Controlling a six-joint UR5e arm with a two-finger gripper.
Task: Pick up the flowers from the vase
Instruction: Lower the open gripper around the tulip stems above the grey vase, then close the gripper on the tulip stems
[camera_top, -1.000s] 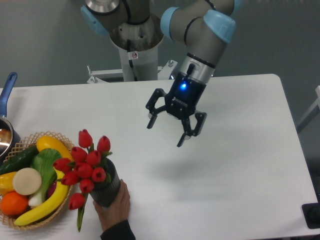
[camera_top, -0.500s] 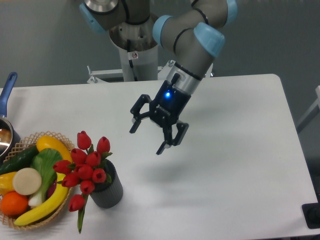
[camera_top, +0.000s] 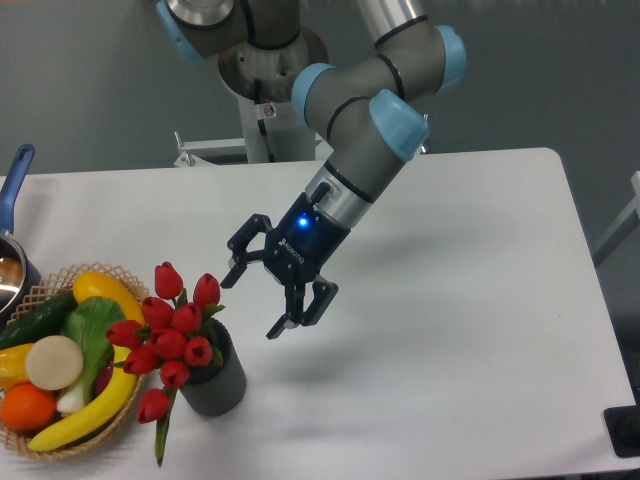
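The robot's gripper needs to pick up the flowers (camera_top: 170, 335) from the vase (camera_top: 216, 377), so it should grab them by their stems next.
The flowers (camera_top: 170, 335) are a bunch of red tulip buds on green stems, standing in the vase (camera_top: 216, 377), a small dark grey ribbed cup near the table's front left. One bud and a stem hang down over the vase's left side. My gripper (camera_top: 255, 305) is open and empty, hovering above the table just right of and slightly above the flowers, its fingers pointing down and to the left. It touches neither the flowers nor the vase.
A woven wicker basket (camera_top: 112, 422) with a banana, orange, cucumber and other produce stands directly left of the vase. A pot with a blue handle (camera_top: 15, 180) sits at the far left edge. The robot's base (camera_top: 268, 95) is behind the table.
My gripper has moved down and left, from the table's middle toward the flowers. A hand that held the vase one second ago has gone from view.
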